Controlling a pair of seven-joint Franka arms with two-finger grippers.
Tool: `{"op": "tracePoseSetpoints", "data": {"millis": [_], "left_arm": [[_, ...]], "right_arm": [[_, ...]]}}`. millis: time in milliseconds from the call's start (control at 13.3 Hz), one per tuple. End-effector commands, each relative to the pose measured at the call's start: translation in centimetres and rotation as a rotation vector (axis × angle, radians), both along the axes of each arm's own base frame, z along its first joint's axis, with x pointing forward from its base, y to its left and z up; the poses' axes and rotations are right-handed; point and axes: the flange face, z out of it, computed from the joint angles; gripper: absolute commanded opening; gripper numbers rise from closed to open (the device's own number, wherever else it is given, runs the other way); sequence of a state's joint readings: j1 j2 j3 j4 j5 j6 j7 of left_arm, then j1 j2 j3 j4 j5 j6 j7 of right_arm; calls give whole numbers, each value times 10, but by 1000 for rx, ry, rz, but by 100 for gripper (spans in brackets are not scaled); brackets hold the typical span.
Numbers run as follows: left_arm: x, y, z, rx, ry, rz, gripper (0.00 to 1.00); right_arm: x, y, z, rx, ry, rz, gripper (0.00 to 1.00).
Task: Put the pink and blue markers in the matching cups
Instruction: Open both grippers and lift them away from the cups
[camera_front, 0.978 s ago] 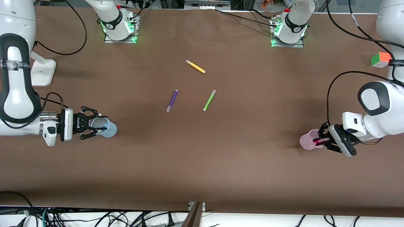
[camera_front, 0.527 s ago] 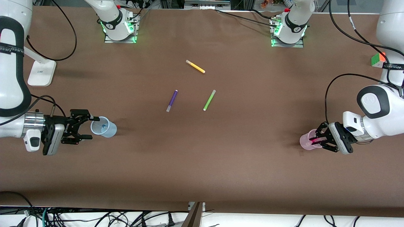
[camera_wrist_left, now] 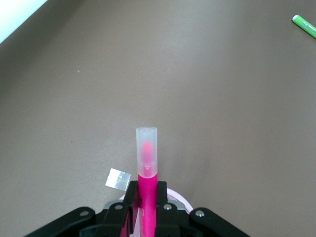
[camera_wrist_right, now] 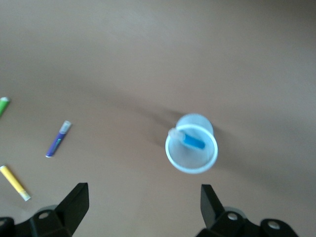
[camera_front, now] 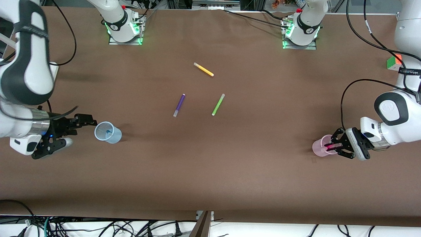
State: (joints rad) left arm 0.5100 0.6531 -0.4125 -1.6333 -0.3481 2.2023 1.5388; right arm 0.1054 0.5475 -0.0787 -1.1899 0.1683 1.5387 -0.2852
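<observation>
The pink marker's lower end is inside the light pink cup's rim and the marker would stay in, so it is time for my left gripper to open now.
The light blue cup [camera_front: 108, 133] stands upright near the right arm's end of the table, with the blue marker [camera_front: 107, 133] leaning inside it. Both show in the right wrist view: cup [camera_wrist_right: 191, 157], marker [camera_wrist_right: 192, 141]. My right gripper [camera_front: 81, 132] is open and empty, beside the cup and apart from it; its own view shows it too [camera_wrist_right: 143, 197]. My left gripper [camera_front: 333, 145] is shut on the pink marker [camera_front: 330, 145] and holds it over the light pink cup [camera_front: 318, 148]. In the left wrist view the marker [camera_wrist_left: 147, 165] sticks out past the gripper [camera_wrist_left: 146, 191], above the cup's rim [camera_wrist_left: 178, 196].
A purple pen [camera_front: 179, 105], a green pen [camera_front: 218, 104] and a yellow pen [camera_front: 204, 69] lie at the table's middle. A colour cube [camera_front: 393, 62] sits at the left arm's end. A small square of tape [camera_wrist_left: 118, 178] lies by the pink cup.
My right gripper has drawn back from the blue cup toward the right arm's end, leaving the blue marker in the cup. My left gripper has shifted only slightly at the pink cup.
</observation>
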Motion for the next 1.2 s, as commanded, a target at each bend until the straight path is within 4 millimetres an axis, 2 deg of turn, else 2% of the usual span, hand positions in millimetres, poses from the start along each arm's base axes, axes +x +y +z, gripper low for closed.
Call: {"op": "tracePoseSetpoints", "data": {"millis": [0,75,301,452,677,828,978,1129], "left_arm": [[2,1,6,-16,-33,-20,77],[1,2,5,-17,-31,-21,100],[2,2,9,-14,-34,-19,100],[4,-1,17,-9,-41,-17,100],[3,-7,63,23,-2,47,100],[-3,-17,109,134,74,181,100],[-10,-48,155,209,128,282,100],[-21,-70,197,297,164,393,100]], "right_arm": [[-17,9,30,-125,31,-114,100],[-23,8,39,-140,39,-150,100],[-43,2,82,-135,26,-176,100],[-67,-6,92,-138,30,-178,100],[-102,-41,126,-171,-24,-225,100],[-125,-61,138,-168,-27,-257,100],[-135,-72,143,-164,-39,-275,100],[-137,-71,140,-165,-24,-274,100]]}}
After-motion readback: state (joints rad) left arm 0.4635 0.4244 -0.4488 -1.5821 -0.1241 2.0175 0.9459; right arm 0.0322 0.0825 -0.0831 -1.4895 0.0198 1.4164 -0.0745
